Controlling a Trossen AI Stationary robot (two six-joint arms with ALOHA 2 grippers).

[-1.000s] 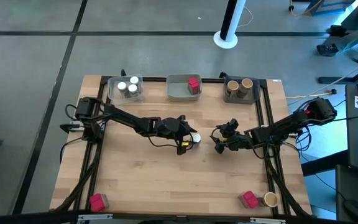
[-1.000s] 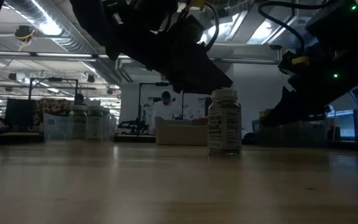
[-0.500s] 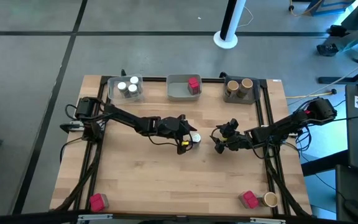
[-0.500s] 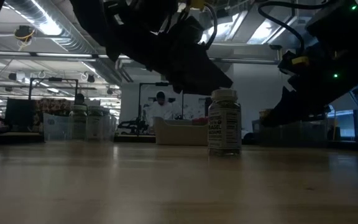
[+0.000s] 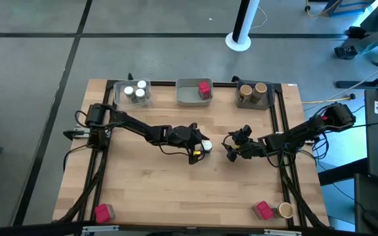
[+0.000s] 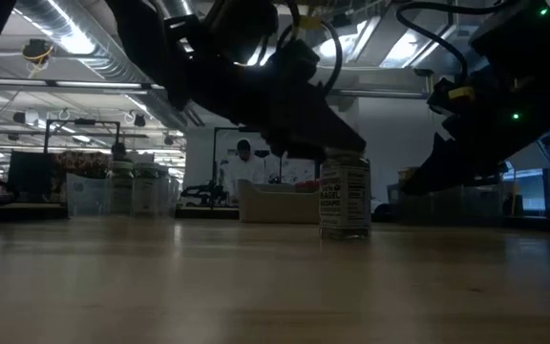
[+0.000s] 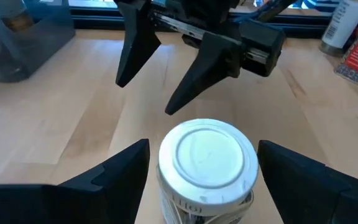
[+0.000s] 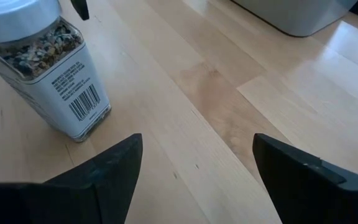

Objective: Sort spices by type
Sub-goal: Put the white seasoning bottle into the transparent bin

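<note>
I should close my left gripper now. My fingers are on both sides of the round white cap [image 7: 209, 158], level with its rim [image 7: 209, 202], so closing would hold the white-capped jar.
A square jar with a white cap [image 7: 207, 158] stands upright on its base in the middle of the table [image 5: 206, 145]. My left gripper [image 7: 204, 152] is open, one finger on either side of the cap, with a gap showing on both sides. In the low view the jar [image 6: 344, 201] has its cap behind that gripper. My right gripper [image 5: 230, 148] is open and hovers just right of the jar, which shows in its wrist view [image 8: 42, 68].
Three trays line the far edge: one with white-capped jars [image 5: 135, 93], one with a red-capped jar [image 5: 204, 89], one with tan jars [image 5: 252, 90]. A red-capped jar [image 5: 102, 212] sits at the near left corner. A red-capped jar and a tan jar [image 5: 285, 210] sit near right.
My left gripper has moved down and a little toward the table's right, so that its open fingers now stand around the jar's cap, which was in plain sight in the low view before. The jar has stayed in place.
</note>
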